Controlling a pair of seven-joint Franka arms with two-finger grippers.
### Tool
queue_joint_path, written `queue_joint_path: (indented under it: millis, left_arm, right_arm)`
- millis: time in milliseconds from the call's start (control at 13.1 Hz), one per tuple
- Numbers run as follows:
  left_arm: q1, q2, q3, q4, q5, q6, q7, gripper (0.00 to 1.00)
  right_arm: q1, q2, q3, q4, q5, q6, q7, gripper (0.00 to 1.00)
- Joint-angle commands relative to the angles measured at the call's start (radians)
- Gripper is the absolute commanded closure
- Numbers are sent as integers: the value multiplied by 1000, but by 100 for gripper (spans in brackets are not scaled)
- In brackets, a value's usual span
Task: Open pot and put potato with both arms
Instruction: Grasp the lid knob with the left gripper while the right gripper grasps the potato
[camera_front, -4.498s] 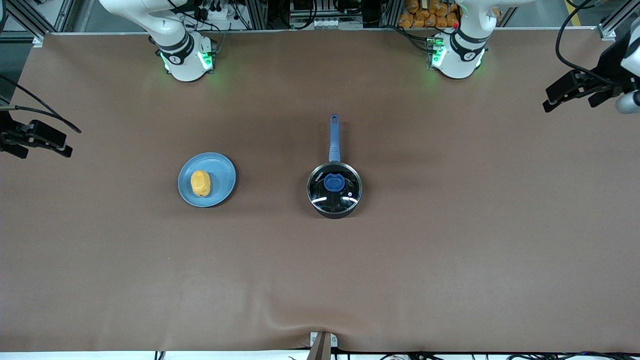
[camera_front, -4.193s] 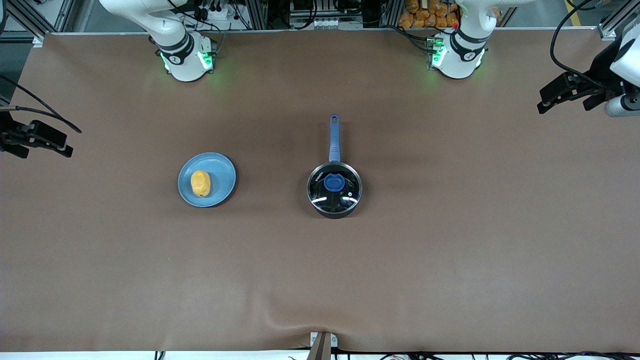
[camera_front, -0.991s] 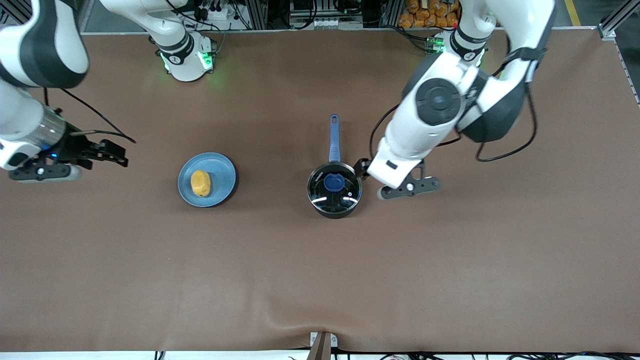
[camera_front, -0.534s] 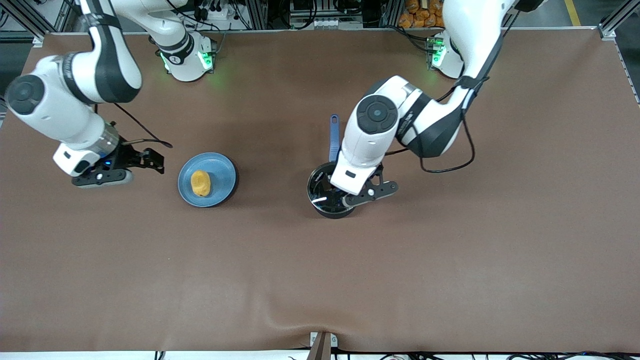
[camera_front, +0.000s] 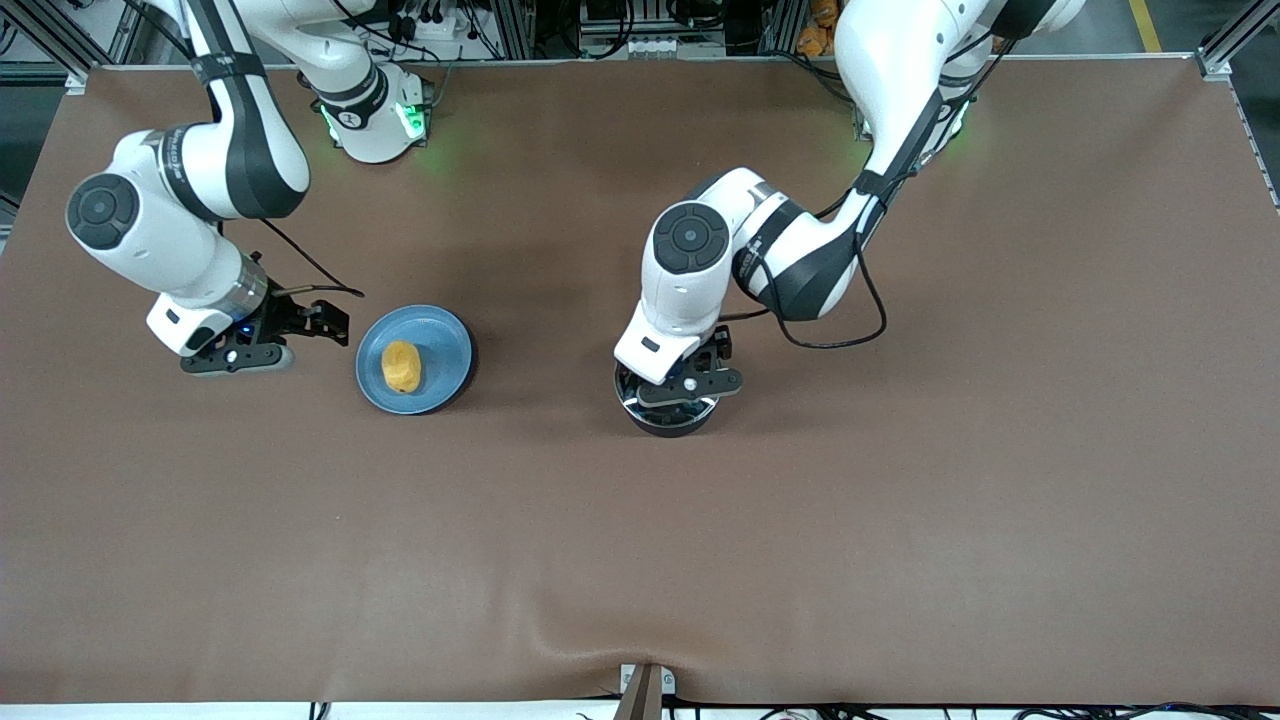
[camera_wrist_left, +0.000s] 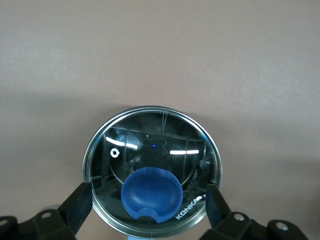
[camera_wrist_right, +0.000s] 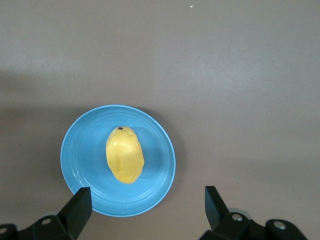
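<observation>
My right gripper grabs the potato by its rounded middle (camera_front: 402, 367) next, to put the yellow potato into the black pot (camera_front: 665, 422).
The black pot (camera_front: 665, 422) stands mid-table with its glass lid (camera_wrist_left: 150, 145) on. My left arm hides its blue handle. My left gripper (camera_front: 688, 382) hangs over the lid. In the left wrist view it (camera_wrist_left: 146, 207) is open, with one finger on each side of the lid's blue knob (camera_wrist_left: 152, 194) and apart from it. The yellow potato (camera_front: 401, 366) lies on a light-blue plate (camera_front: 445, 345). My right gripper (camera_front: 335, 325) is open and empty over the table beside the plate, toward the right arm's end. In the right wrist view it (camera_wrist_right: 146, 210) is over the plate's rim (camera_wrist_right: 80, 145), short of the potato (camera_wrist_right: 124, 155).
The brown table cover (camera_front: 900, 500) is bare around the plate and the pot. A small metal bracket (camera_front: 645, 685) sits at the table edge nearest the front camera. Cables and frames run along the edge by the arm bases.
Both arms swung in from the table's ends. My left gripper moved from its end of the table to over the pot's lid. My right gripper moved closer to the plate. Pot, lid, plate and potato have not moved.
</observation>
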Motion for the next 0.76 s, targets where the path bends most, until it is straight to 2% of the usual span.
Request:
queue_joint_path:
  millis: [0,229,686]
  left_arm:
    - [-11,31,6,31,21,-1,22,0]
    - [-23,46,6,33,21,2,16,0]
    - [-38,64,6,31,21,16,23,0]
  right_arm:
    - [15,1,4,-8,1,18,48,0]
    - [15,56,25,-8,1,56,75,0]
    - [72,183,25,-11,26,139,76,0]
